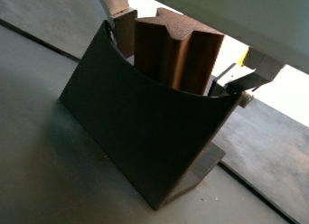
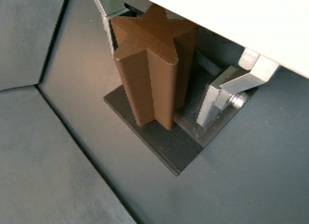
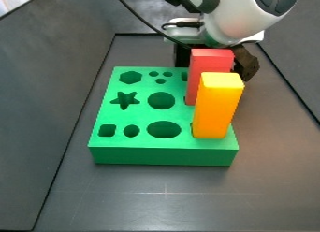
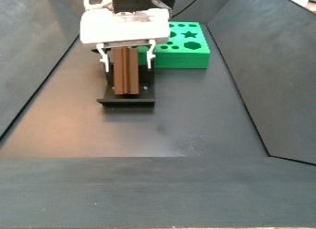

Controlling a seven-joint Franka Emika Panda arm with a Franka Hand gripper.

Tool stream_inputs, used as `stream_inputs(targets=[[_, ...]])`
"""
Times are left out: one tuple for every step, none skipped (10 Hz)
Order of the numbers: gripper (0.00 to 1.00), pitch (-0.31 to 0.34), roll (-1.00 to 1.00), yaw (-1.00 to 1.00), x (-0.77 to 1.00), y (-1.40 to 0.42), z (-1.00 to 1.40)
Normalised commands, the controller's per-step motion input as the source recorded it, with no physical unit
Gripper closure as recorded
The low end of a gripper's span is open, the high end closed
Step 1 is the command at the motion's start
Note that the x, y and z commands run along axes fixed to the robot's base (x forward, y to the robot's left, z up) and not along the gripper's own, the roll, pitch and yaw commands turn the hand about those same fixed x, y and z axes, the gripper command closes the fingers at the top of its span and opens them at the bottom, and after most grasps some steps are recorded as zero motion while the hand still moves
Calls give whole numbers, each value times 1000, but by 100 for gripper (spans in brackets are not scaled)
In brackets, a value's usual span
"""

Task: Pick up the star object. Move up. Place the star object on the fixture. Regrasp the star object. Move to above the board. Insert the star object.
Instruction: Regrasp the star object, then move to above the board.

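Note:
The robot's gripper should next grab the star object by its upper end (image 1: 179, 36), so the star object's lower end stays free to go into the board.
The star object (image 2: 151, 65) is a dark-brown peg standing upright on the base plate of the black fixture (image 2: 163, 146). In a wrist view it rises behind the fixture's wall (image 1: 133, 119). My gripper (image 4: 125, 59) hangs tilted over the fixture (image 4: 127, 102) and straddles the star object (image 4: 125, 74). It is open: one silver finger (image 2: 223, 97) stands a small gap away from the peg, and the opposite finger (image 1: 121, 29) is also apart from it. The green board (image 4: 198, 57) lies just behind the fixture.
On the board (image 3: 138, 147), a red block (image 3: 212, 60) and a taller yellow-orange block (image 3: 216, 105) stand along one edge, next to the fixture's side. Dark sloping walls enclose the floor (image 4: 173, 131).

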Motion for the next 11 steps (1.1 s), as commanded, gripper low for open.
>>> stream_inputs(targets=[[0,-6,45,30,25,-17,-170],[0,-6,45,30,25,-17,-170],[0,-6,45,30,25,-17,-170],[100,0,0,0,0,0,0],[100,-94,-380,-70,142,46,1000],[100,-84,-378,-79,137,47,1000],[100,-60,-346,-86,123,50,1000],[100,-50,-278,-90,112,48,1000],[100,-41,-202,-84,100,45,1000],[100,-30,-171,-79,93,47,1000],[100,-15,-150,-73,85,47,1000]])
